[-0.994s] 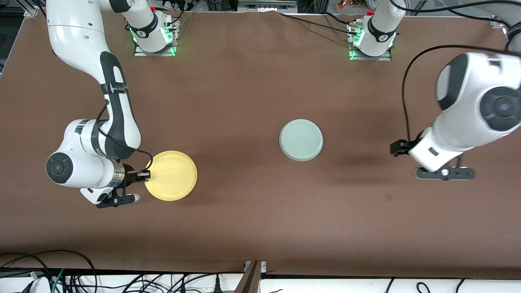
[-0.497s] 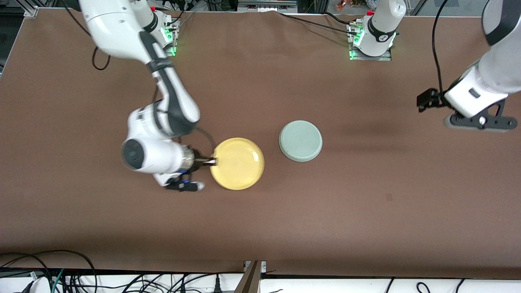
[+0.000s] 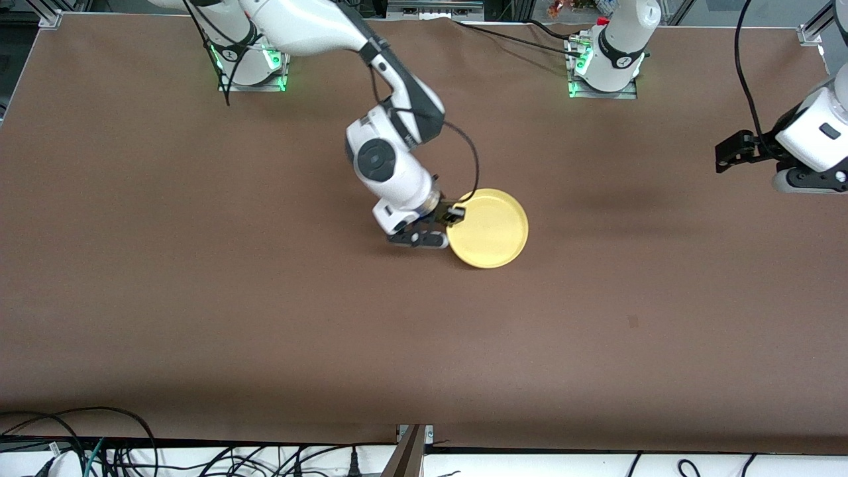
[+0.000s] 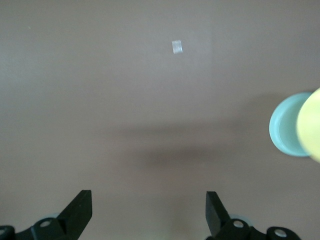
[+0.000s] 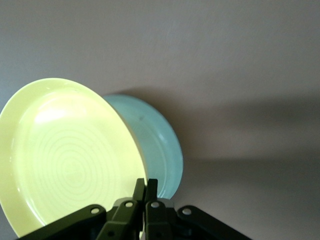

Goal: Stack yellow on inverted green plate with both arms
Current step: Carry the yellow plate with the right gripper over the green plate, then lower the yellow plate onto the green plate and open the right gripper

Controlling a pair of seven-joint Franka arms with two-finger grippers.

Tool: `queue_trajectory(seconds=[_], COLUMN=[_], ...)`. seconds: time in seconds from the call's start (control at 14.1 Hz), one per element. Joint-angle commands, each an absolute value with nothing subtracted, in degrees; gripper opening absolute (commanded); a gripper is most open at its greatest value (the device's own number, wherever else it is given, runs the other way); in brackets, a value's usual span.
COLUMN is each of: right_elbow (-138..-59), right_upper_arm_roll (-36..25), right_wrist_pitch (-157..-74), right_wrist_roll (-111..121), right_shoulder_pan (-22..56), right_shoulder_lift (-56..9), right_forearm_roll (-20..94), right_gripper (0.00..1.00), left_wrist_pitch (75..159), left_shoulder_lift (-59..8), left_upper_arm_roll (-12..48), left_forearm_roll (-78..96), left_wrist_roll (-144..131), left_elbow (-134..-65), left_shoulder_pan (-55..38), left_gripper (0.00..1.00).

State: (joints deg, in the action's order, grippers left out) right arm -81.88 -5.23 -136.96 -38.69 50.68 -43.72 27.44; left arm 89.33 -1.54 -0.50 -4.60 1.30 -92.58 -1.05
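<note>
The yellow plate (image 5: 70,160) is high above the green plate and would drop if I opened now. My right gripper needs to first lower the yellow plate.
My right gripper (image 3: 456,214) is shut on the rim of the yellow plate (image 3: 489,228) and holds it over the middle of the table, right above the green plate, which the yellow plate hides in the front view. In the right wrist view the yellow plate (image 5: 65,155) covers most of the green plate (image 5: 160,150), and my right gripper (image 5: 145,186) pinches the yellow rim. My left gripper (image 4: 149,210) is open and empty, up over the left arm's end of the table (image 3: 782,173). The left wrist view shows the green plate (image 4: 285,131) partly under the yellow plate (image 4: 310,127).
The brown table (image 3: 265,318) carries a small pale mark (image 3: 633,322) nearer the front camera, also in the left wrist view (image 4: 176,47). Cables lie along the table's front edge (image 3: 132,450). The arm bases (image 3: 250,59) stand at the top.
My right gripper has carried the yellow plate from the right arm's end of the table to above the green plate. My left arm has lifted and drawn back to its own end.
</note>
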Motion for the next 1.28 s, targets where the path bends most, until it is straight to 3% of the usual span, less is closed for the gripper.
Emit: queue_trajectory(seconds=[0.0,0.14,0.92,0.99,1.06,1.21], right_elbow=[-86.5,-87.5,-87.5,-87.3,-87.2,-87.1], right_upper_arm_roll=[-6.0,-6.0,-6.3,-6.3,-6.7,-9.0], right_wrist_pitch=[-143.1,-147.3,-148.3,-148.3,-148.2,-147.0], right_wrist_roll=[-39.9,-40.9,-40.6,-40.5,-40.4,-40.3], right_shoulder_pan=[53.3,54.7,54.9,54.8,54.6,54.8], right_shoulder_lift=[-42.9,-44.4,-46.7,-46.6,-46.4,-45.0], right_forearm_roll=[28.4,28.4,27.7,27.7,27.7,27.7], right_gripper=[0.00,0.00,0.00,0.37,0.95,1.00], left_wrist_pitch=[89.6,88.5,88.3,87.9,87.5,87.3], left_shoulder_lift=[-0.5,-1.5,-1.9,-1.8,-1.8,-1.8], left_upper_arm_roll=[0.8,0.7,0.4,0.7,0.7,0.7], left_forearm_roll=[-3.3,-3.0,-3.1,-3.1,-3.0,-3.0], left_wrist_roll=[1.9,2.6,2.9,2.9,3.0,3.2], left_elbow=[-92.6,-90.6,-91.2,-91.2,-91.2,-91.2], left_shoulder_pan=[0.0,0.0,0.2,0.2,0.2,0.2], left_gripper=[1.00,1.00,1.00,1.00,1.00,1.00])
